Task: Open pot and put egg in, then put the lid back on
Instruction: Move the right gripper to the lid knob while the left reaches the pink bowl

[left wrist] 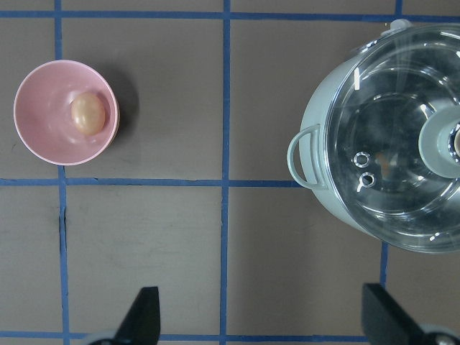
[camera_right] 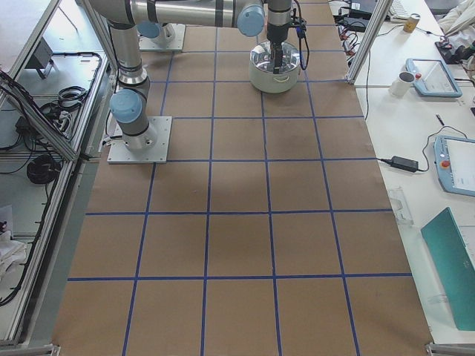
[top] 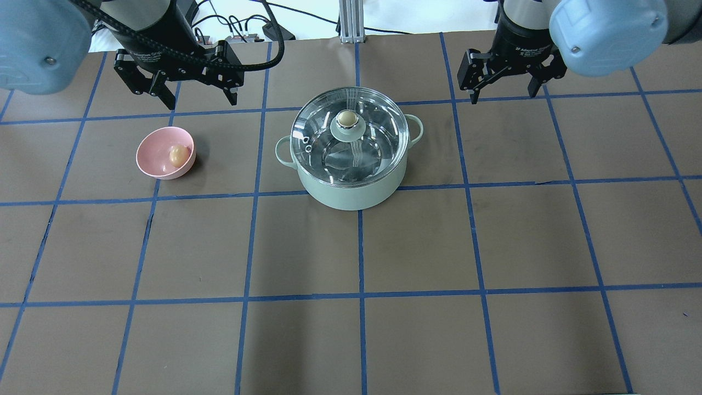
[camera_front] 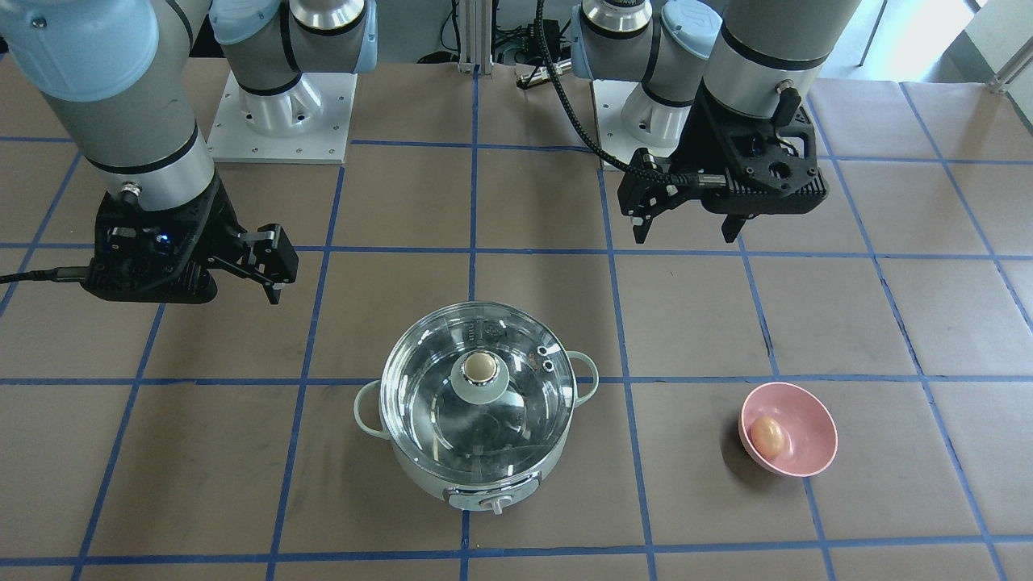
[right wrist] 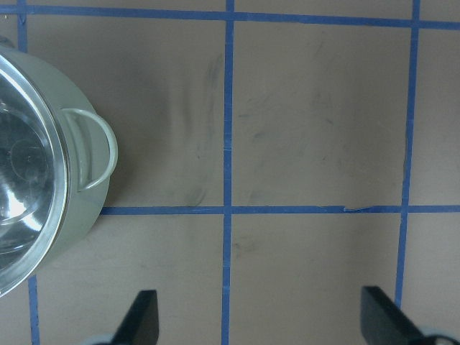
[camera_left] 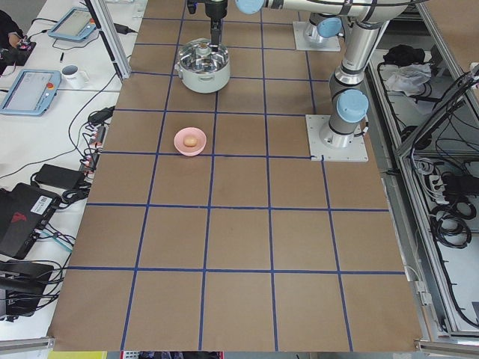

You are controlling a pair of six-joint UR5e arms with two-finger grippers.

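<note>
My right gripper should next grab the glass lid by its upright knob (camera_front: 479, 368) to open the pot, as the lid is wide and flat over it.
The mint-green pot (top: 351, 192) stands at the table's middle with the clear glass lid (top: 378, 131) sitting on it, its beige-capped knob (top: 347, 118) upright. The tan egg (top: 177, 155) lies in a pink bowl to the pot's left. My left gripper (top: 198, 99) is open and empty, hovering on the robot side between bowl and pot. In its wrist view both the egg (left wrist: 88, 113) and the lid (left wrist: 402, 144) show ahead of it. My right gripper (top: 507, 93) is open and empty, hovering to the right of the pot. Its wrist view shows the pot's side handle (right wrist: 93, 151).
The pink bowl (top: 153, 159) holding the egg sits about one grid square left of the pot. Brown table cover has a blue tape grid. The arm base plates (camera_front: 282, 113) lie at the robot side. Tablets and a mug (camera_left: 71, 72) sit beyond the table's edge.
</note>
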